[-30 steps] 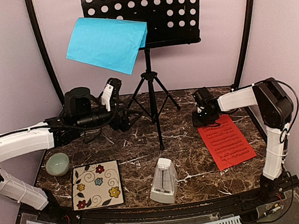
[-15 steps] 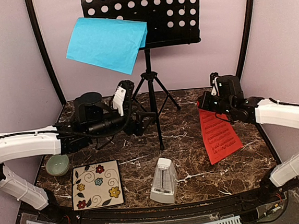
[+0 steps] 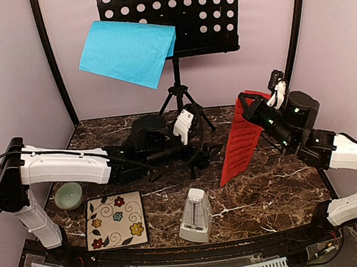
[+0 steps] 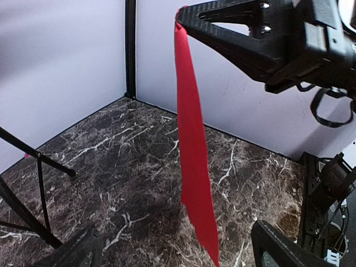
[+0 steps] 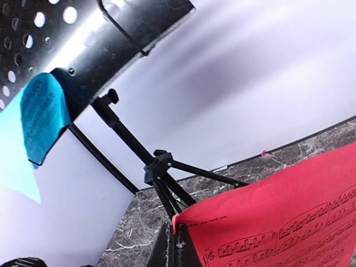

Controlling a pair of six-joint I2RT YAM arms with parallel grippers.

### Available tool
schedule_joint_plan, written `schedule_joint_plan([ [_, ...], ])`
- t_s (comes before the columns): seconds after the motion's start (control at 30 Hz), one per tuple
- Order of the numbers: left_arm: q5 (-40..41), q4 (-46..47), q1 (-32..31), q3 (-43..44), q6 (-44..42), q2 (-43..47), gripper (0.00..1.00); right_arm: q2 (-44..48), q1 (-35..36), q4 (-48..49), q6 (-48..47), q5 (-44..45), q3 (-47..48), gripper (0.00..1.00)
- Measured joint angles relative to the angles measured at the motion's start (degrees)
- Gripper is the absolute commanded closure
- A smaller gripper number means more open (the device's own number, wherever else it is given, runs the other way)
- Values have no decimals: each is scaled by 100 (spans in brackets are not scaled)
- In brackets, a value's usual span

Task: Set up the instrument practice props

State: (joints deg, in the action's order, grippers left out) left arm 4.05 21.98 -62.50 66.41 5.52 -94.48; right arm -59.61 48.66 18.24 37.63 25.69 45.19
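Note:
The left gripper grabs the red music sheet's free side edge (image 3: pixel 230 144) (image 4: pixel 193 150) next, to set the sheet on the stand's desk.
The black music stand (image 3: pixel 174 15) stands at the back, and a blue sheet (image 3: pixel 127 50) leans on the left of its perforated desk. My right gripper (image 3: pixel 246 98) is shut on the top corner of the red music sheet (image 3: pixel 240 139), which hangs above the table right of the stand's pole. In the right wrist view the sheet (image 5: pixel 278 228) is pinched at its corner. My left gripper (image 3: pixel 213 150) is open and empty, low by the stand's legs, facing the sheet's edge (image 4: pixel 192 150). The white metronome (image 3: pixel 196 216) stands front centre.
A pale green bowl (image 3: pixel 68 195) and a flower-patterned tile (image 3: pixel 115 219) lie at the front left. The tripod legs (image 4: pixel 33 167) spread over the table's back middle, close to my left gripper. Walls enclose three sides.
My right gripper has lifted the red sheet off the table and carried it left and up. My left arm has reached right, past the stand's pole, towards the hanging sheet.

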Motion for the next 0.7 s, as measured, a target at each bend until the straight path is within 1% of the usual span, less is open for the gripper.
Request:
schedule_joint_plan([
  [0.13, 146, 24, -13, 472, -162, -310, 5, 175, 501, 387, -317, 439, -20, 100],
  [0.27, 105, 0, -9, 984, -367, -629, 9, 280, 953, 756, -649, 822, -59, 100],
  [0.37, -7, -7, -11, 1239, -479, -800, 18, 275, 1191, 1012, -918, 1040, -63, 100],
  [0.47, -17, -31, -13, 1320, -566, -850, 24, 234, 1366, 1207, -1141, 1169, -63, 100],
  [0.5, -13, -42, -13, 1333, -601, -855, 27, 216, 1414, 1259, -1215, 1211, -63, 100],
  [0.63, -9, -44, -13, 1364, -699, -859, 51, 131, 1565, 1401, -1460, 1329, -50, 100],
  [0.7, 11, -39, -13, 1408, -748, -861, 61, 59, 1611, 1432, -1552, 1338, -7, 100],
])
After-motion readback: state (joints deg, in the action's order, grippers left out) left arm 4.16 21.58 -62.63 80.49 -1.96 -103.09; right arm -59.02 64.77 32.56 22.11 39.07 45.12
